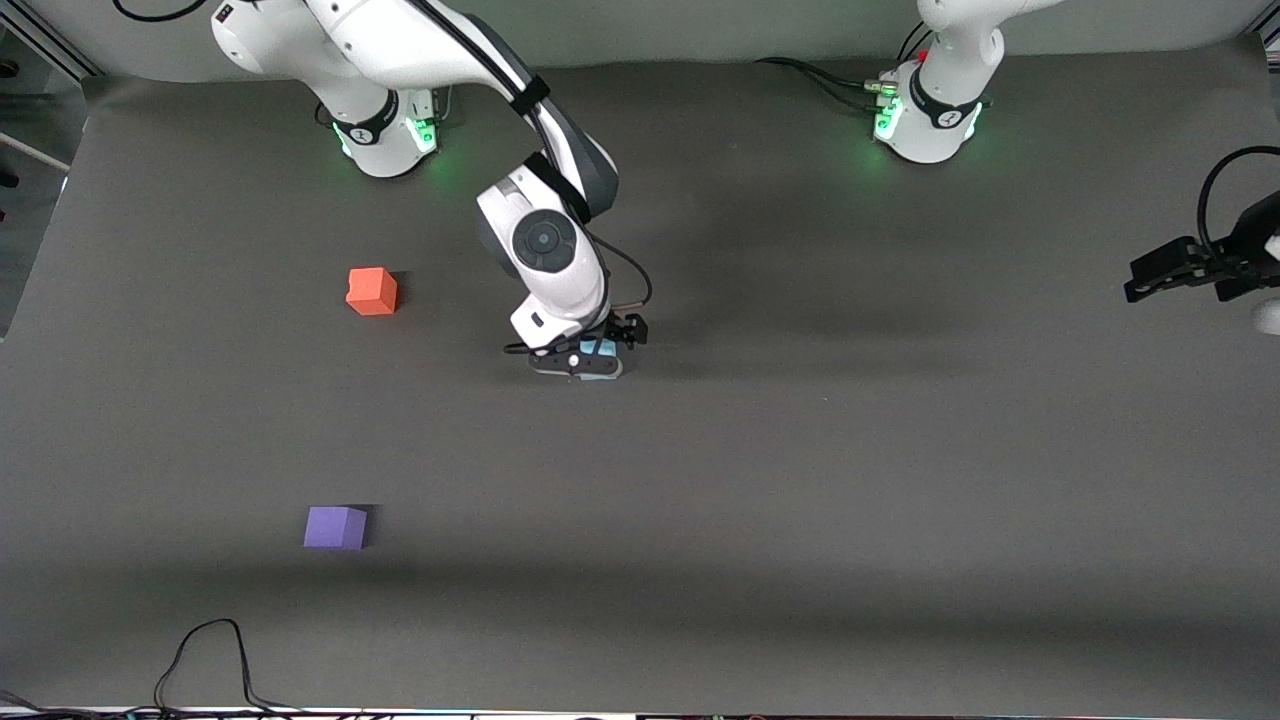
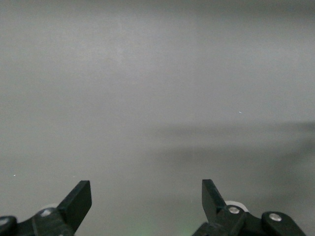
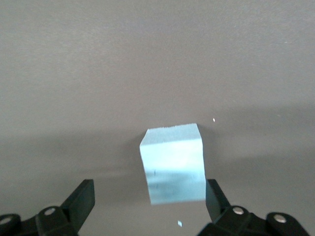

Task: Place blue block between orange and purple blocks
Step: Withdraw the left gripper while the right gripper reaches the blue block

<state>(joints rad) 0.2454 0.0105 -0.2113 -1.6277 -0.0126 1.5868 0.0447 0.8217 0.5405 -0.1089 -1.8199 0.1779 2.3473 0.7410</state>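
Note:
My right gripper will next grab the light blue block (image 1: 601, 353) by its opposite sides, to place it between the orange and purple blocks.
The light blue block (image 1: 601, 353) rests on the grey table near its middle. My right gripper (image 1: 588, 362) is still above it and open. In the right wrist view the blue block (image 3: 172, 164) lies on the table beyond the fingertips of the right gripper (image 3: 148, 191), not yet between the fingers. The orange block (image 1: 371, 291) lies toward the right arm's end. The purple block (image 1: 335, 527) lies nearer the front camera than the orange one. My left gripper (image 1: 1165, 276) waits open and empty over the left arm's end; its wrist view shows the gripper (image 2: 146, 189) over bare table.
A black cable (image 1: 205, 655) loops on the table at the edge nearest the front camera, near the purple block. More cables (image 1: 825, 78) lie beside the left arm's base.

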